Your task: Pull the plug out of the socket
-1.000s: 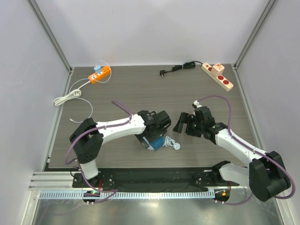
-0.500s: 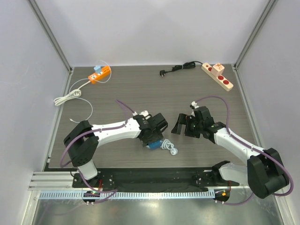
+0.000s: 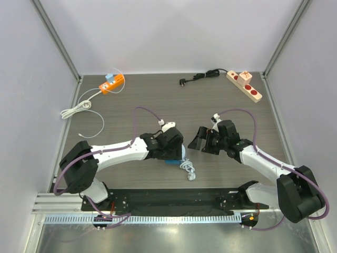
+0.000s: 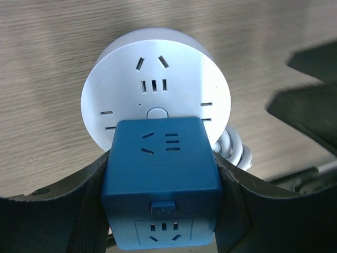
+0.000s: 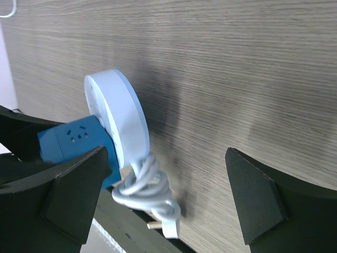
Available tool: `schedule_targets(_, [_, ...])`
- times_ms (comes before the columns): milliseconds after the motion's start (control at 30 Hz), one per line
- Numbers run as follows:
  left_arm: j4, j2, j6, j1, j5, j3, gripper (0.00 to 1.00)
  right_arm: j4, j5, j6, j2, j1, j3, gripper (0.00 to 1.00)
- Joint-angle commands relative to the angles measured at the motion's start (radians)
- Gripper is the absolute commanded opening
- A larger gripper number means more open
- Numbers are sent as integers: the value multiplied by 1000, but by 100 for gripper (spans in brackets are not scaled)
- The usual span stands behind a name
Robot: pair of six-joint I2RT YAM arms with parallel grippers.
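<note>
The white socket's rim [image 3: 184, 151] [image 5: 124, 114] should be grabbed front to back by my right gripper next. My left gripper can then pull the plug off.
A blue cube plug [image 4: 160, 174] sits plugged into the face of a round white socket [image 4: 155, 89]. My left gripper [image 4: 162, 168] is shut on the cube, one finger pressed to each side. In the top view the left gripper [image 3: 169, 146] covers most of the cube [image 3: 174, 160]. The socket [image 5: 124, 118] is held up off the table by the plug, its coiled white cord [image 5: 147, 187] hanging below it. My right gripper [image 5: 166, 155] is open, a little to the right of the socket, and holds nothing. From above, the right gripper [image 3: 200, 139] faces the socket [image 3: 183, 152].
An orange power strip [image 3: 112, 83] with a white cable [image 3: 79, 106] lies at the back left. A beige strip with red sockets [image 3: 244, 86] and a black cord [image 3: 202, 77] lies at the back right. The black base rail [image 3: 168, 197] runs just in front of the coiled cord.
The left jaws have stayed shut on the blue cube and turned it, and the left gripper has risen a little. The coiled cord has shifted left and nearer. The right gripper has edged left toward the socket.
</note>
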Motion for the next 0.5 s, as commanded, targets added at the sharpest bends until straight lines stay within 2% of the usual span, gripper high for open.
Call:
schedule_targets(0, [212,-104,120,3,80,-34,0,102,-43,55,14,5,-9,100])
schedule_targets(167, [354,-132,141,3,194,-106,0,228,-89,127,38,25,-43,100])
schedule_targets(300, [394,-116,149,3,261,-104,0,268,-65,162,44,58,-58,100])
schedule_targets(467, [414,-136,169,3,263,-103,0,314,-54,194,41,78,-101,96])
